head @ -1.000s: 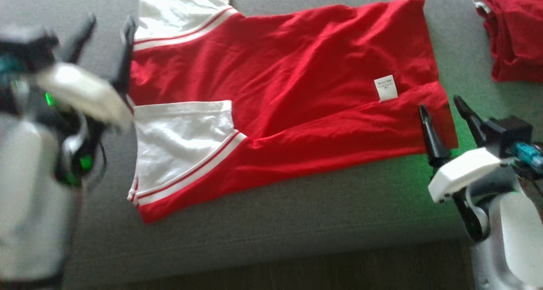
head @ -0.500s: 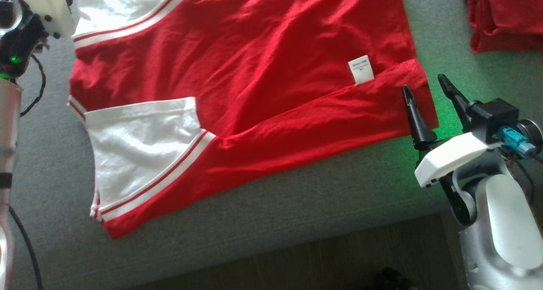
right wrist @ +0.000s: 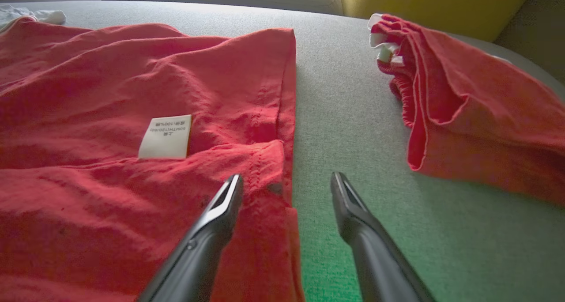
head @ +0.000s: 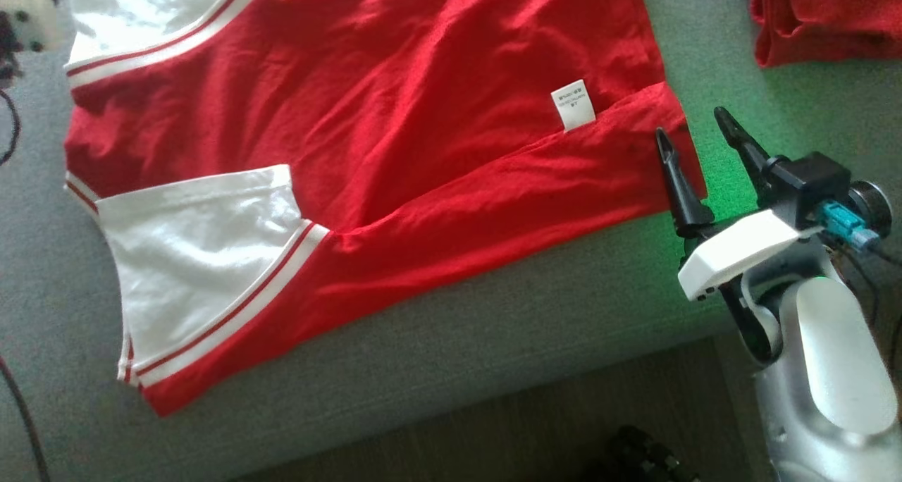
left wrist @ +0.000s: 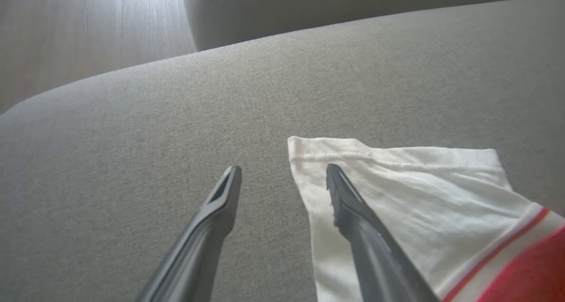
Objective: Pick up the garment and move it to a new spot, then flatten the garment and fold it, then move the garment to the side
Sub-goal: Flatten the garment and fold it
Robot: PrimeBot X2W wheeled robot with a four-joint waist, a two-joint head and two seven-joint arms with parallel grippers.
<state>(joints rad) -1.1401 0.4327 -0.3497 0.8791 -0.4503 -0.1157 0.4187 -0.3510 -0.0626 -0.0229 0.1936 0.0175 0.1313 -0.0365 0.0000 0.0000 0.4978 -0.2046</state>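
Note:
The white sleeve lies flat on the cushion; my left gripper should next pinch the garment by the sleeve's hemmed corner (left wrist: 299, 150).
A red garment (head: 394, 130) with white sleeves and a white label (head: 572, 104) lies spread on the grey cushion (head: 493, 327). My right gripper (head: 689, 122) stands open at the garment's lower right hem corner. In the right wrist view the right gripper (right wrist: 287, 177) has one finger over the red hem (right wrist: 265, 160) and the other over bare cushion. In the left wrist view my left gripper (left wrist: 283, 168) is open at the corner of a white sleeve (left wrist: 397, 183), one finger above the sleeve, one above the cushion. My left arm's pale wrist (head: 21, 10) shows at the upper left.
A second red garment (head: 824, 17) lies folded at the far right of the cushion, also seen in the right wrist view right of my fingers. The cushion's front edge drops to a dark wood floor (head: 493, 433). A yellow surface (right wrist: 432, 1) stands behind.
The head camera has swung, shifting the whole picture left and up. My left arm has gone from beside the garment's left edge toward the far sleeve. The right gripper stays at the hem corner.

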